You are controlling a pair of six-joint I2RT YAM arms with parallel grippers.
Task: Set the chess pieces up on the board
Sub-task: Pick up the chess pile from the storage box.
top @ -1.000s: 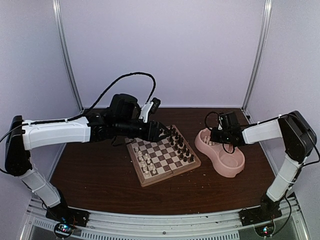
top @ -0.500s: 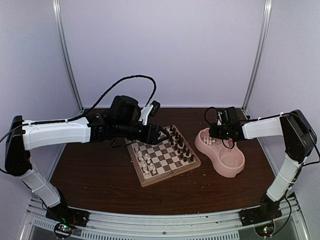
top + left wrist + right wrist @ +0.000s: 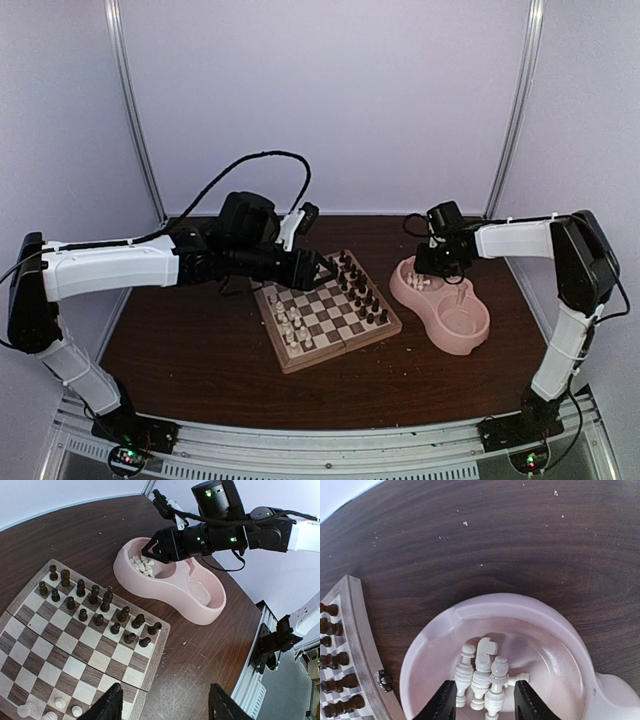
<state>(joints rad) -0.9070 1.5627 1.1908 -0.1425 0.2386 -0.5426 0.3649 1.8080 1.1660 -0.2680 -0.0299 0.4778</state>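
I should lower my right gripper before I close it on the cream pieces, because its fingers stop above the heap.
The board [image 3: 327, 312] lies mid-table, and its corner also shows in the left wrist view [image 3: 75, 645]. A few cream chess pieces [image 3: 292, 325] stand along its near-left side. Dark pieces [image 3: 358, 285] fill its far-right rows. More cream pieces [image 3: 482, 672] lie in a heap in the left compartment of the pink double bowl [image 3: 445, 318]. My right gripper [image 3: 485, 702] is open and empty just above that heap, one finger on each side of it. My left gripper [image 3: 169, 705] is partly open and empty, above the board's edge.
The pink bowl's rim [image 3: 520, 602] rings the heap, and its right compartment [image 3: 202, 592] holds nothing. The bowl sits just right of the board. Small pale crumbs dot the dark wooden table [image 3: 210, 645]. The table's metal front rail [image 3: 255, 680] lies close by.
My right gripper has shifted a little toward the back of the table, over the bowl's compartment of pieces. The left arm has barely moved.
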